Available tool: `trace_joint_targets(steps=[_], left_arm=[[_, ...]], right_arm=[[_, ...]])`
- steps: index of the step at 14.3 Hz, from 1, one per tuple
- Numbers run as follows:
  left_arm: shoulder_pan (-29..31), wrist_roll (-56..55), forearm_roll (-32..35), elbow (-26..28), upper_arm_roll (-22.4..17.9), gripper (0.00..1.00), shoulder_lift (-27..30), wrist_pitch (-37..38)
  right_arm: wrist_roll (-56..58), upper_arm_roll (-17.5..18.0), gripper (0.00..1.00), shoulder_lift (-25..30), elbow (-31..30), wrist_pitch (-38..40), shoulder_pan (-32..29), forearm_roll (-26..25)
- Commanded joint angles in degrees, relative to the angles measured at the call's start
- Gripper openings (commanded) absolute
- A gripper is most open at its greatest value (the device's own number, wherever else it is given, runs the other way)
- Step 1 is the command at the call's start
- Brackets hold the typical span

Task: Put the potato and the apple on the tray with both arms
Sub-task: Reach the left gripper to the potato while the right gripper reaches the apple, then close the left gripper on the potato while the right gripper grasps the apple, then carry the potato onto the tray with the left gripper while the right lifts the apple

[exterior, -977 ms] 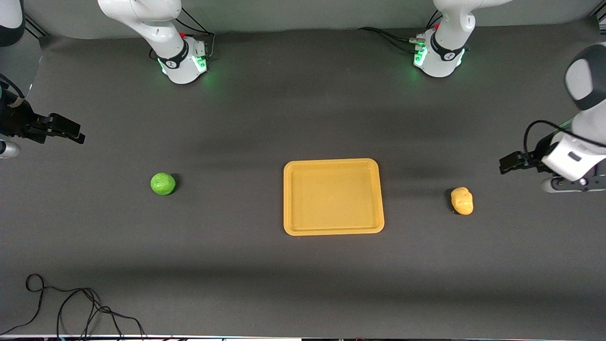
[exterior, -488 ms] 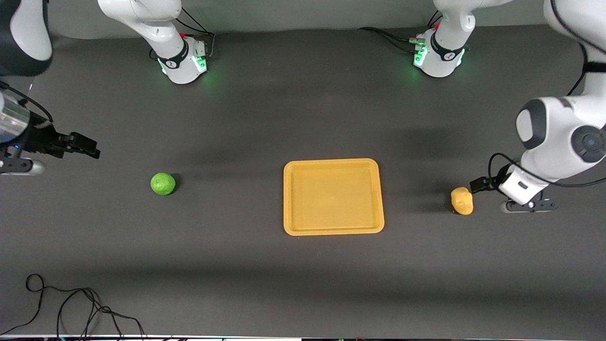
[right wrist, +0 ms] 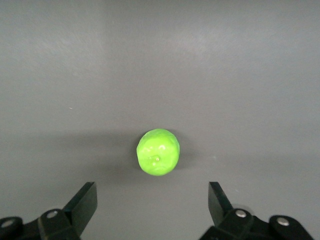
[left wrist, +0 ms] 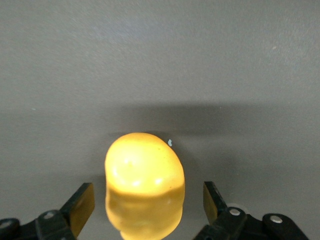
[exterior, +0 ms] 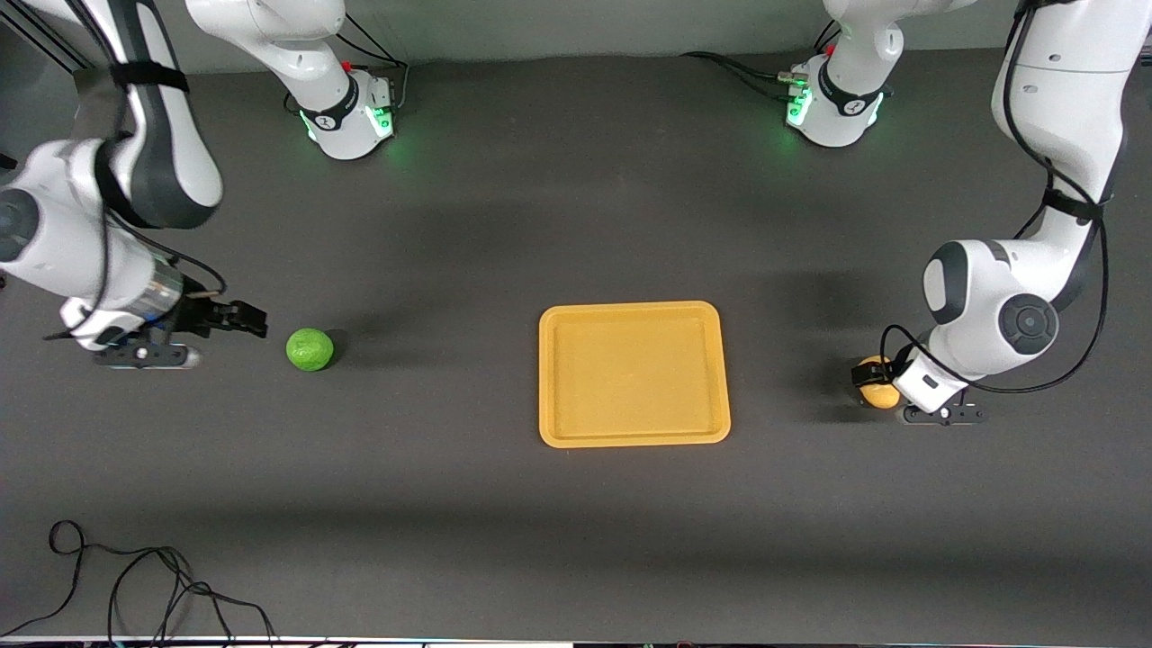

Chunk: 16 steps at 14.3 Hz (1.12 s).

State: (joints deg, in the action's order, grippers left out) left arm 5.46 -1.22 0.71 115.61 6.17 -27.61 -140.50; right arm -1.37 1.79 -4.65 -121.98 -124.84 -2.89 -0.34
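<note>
The green apple [exterior: 310, 349] needs to go on the orange-yellow tray [exterior: 634, 373], so my right gripper will next grab the apple by its round sides.
The orange-yellow tray [exterior: 634, 373] lies flat mid-table with nothing on it. The yellow potato [exterior: 875, 391] lies on the mat toward the left arm's end. My left gripper [exterior: 881, 373] is low at the potato, which it partly hides. In the left wrist view the potato [left wrist: 144, 167] sits between the open fingers of the gripper [left wrist: 147, 200], with a gap on each side. The green apple [exterior: 310, 349] lies toward the right arm's end. My right gripper [exterior: 254, 319] is open just beside it; in the right wrist view the apple [right wrist: 158, 151] lies ahead of the open gripper [right wrist: 151, 200].
A black cable [exterior: 135, 576] lies looped at the near edge toward the right arm's end. The two arm bases [exterior: 351, 117] [exterior: 832, 108] stand along the table's back edge. The mat is dark grey.
Both arms have swung in from the table's ends. My left gripper has come down around the potato. My right gripper has moved close to the apple. Neither fruit nor the tray moved.
</note>
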Motion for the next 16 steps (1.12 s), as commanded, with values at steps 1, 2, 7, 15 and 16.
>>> trace_joint_targets(steps=[1,2,7,15,16], left_arm=[[-1.1,-1.3,0.7,-0.1,-0.5,0.68,0.7,0.1],[-1.2,-1.3,0.7,-0.2,-0.5,0.58,0.7,0.0],[-2.2,-3.7,0.7,-0.9,-0.1,0.29,4.4,3.3],[-22.0,-29.9,0.4,-10.5,-0.1,0.29,8.7,17.5],[-24.2,-33.2,0.7,-12.8,-0.1,0.29,7.0,17.4]], right_arm=[[-2.0,-0.5,0.97,-1.9,-5.7,-8.5,0.8,-0.4],[-2.6,-0.5,0.97,-3.9,-6.8,-11.9,0.9,-0.4],[-4.2,-0.5,0.97,-12.1,-6.9,-16.2,1.6,-0.4],[-4.0,-0.5,0.64,-16.4,-6.5,-20.3,1.6,-0.5],[-4.0,-0.5,0.49,-15.7,-6.2,-19.7,1.6,-0.5]])
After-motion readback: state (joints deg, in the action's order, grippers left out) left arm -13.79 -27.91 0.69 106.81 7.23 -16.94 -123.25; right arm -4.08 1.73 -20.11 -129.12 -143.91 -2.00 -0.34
